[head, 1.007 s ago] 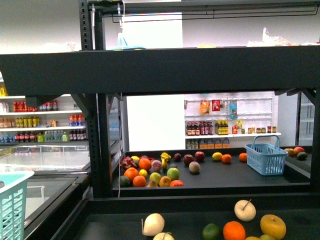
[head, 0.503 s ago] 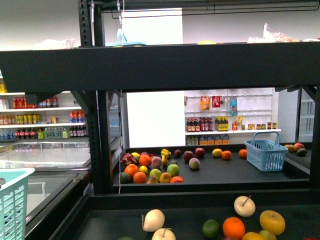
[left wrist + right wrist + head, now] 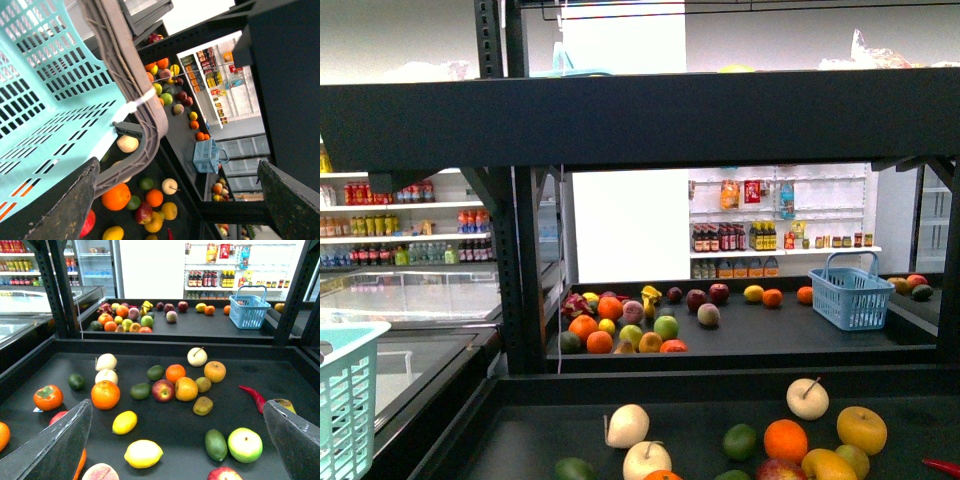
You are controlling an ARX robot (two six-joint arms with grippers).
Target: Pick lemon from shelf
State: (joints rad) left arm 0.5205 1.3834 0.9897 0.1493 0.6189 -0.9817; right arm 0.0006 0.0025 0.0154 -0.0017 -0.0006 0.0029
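Next, my left gripper grabs the light teal basket (image 3: 50,115) by its grey handle (image 3: 149,120). That grip holds the basket ready for the lemon.
The shelf (image 3: 640,115) is a black metal-framed stand, and its dark near tray (image 3: 170,437) carries loose fruit. Two yellow lemons lie on that tray, a smaller one (image 3: 124,422) and a larger one (image 3: 143,453) close beside it. My right gripper (image 3: 175,440) hangs open above the tray, apart from both lemons, which lie in the span of its fingers (image 3: 55,445). My left gripper (image 3: 177,205) is open too, beside a teal basket (image 3: 50,100) with a grey handle. One lemon (image 3: 113,233) shows there at the picture's edge. Neither gripper appears in the front view.
Oranges (image 3: 105,394), apples (image 3: 163,390), a green-yellow apple (image 3: 245,444), an avocado (image 3: 216,444) and a red chili (image 3: 252,395) crowd the near tray. The rear tray holds a fruit pile (image 3: 620,330) and a blue basket (image 3: 850,292). Black uprights (image 3: 525,280) stand at the left.
The front view has shifted so the shelf beam sits higher. More of the near tray's fruit shows along the bottom, including a red chili tip at the right.
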